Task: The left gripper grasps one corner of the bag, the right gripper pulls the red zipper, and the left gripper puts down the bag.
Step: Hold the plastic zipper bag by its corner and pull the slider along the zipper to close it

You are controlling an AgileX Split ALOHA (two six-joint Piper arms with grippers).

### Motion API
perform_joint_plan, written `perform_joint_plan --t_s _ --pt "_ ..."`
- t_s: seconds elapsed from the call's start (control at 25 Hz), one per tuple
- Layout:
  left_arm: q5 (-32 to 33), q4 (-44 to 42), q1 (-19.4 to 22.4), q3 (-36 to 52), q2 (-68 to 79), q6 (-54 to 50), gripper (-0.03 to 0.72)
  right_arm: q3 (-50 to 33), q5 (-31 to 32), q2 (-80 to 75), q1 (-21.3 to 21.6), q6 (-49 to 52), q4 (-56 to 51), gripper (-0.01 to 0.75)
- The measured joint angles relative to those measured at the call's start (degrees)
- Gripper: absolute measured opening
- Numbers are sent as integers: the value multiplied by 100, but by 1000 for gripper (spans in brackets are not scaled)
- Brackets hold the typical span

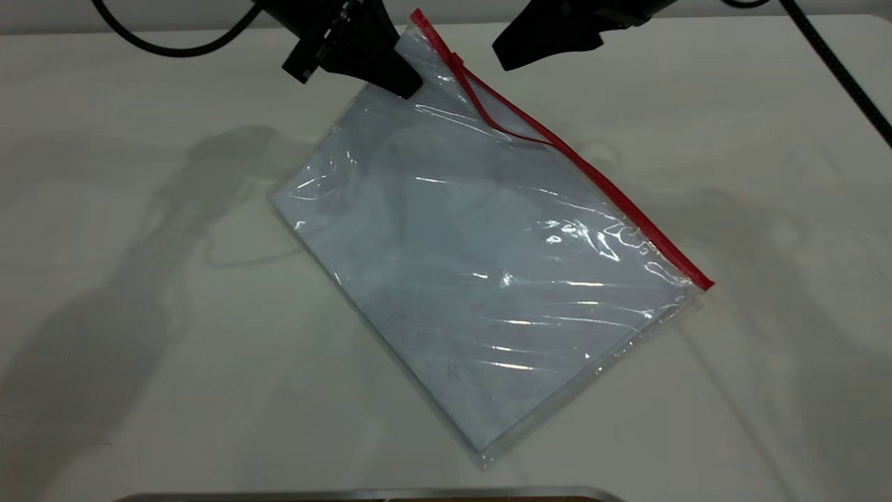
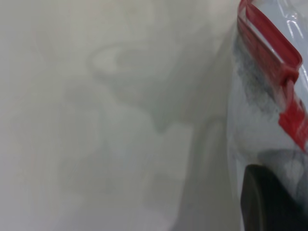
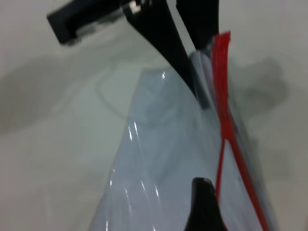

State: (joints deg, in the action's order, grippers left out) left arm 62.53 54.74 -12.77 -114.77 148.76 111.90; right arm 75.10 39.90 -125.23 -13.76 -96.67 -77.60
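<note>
The zipper should be grabbed by its small red slider next. My right gripper will grab it there to pull the red zipper along the bag's open edge.
The bag, a clear pouch with white sheets inside, lies diagonally on the white table, its far corner raised. The red zipper runs along its right long edge. Close to the raised corner the strip splits into two strands, with a small red slider just above the split. My left gripper is shut on the bag at that corner. It also shows in the right wrist view, pinching the plastic beside the strip's end. My right gripper hovers just right of the slider, apart from the bag.
Black cables hang at the far left and far right of the table. A metal edge runs along the near side. Bare white tabletop surrounds the bag.
</note>
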Motion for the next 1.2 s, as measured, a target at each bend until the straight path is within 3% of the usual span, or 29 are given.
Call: perform_joint_plan --t_s 0.52,0.8,1.2 --pt "-227 414 -264 0 45 -22 53 70 181 -179 0 -5 -427 540" --pt "-245 495 -343 0 45 -346 53 70 78 -181 0 -5 -432 453" --pt "-294 495 -343 0 45 -1085 53 70 -122 -181 0 -5 -432 269"
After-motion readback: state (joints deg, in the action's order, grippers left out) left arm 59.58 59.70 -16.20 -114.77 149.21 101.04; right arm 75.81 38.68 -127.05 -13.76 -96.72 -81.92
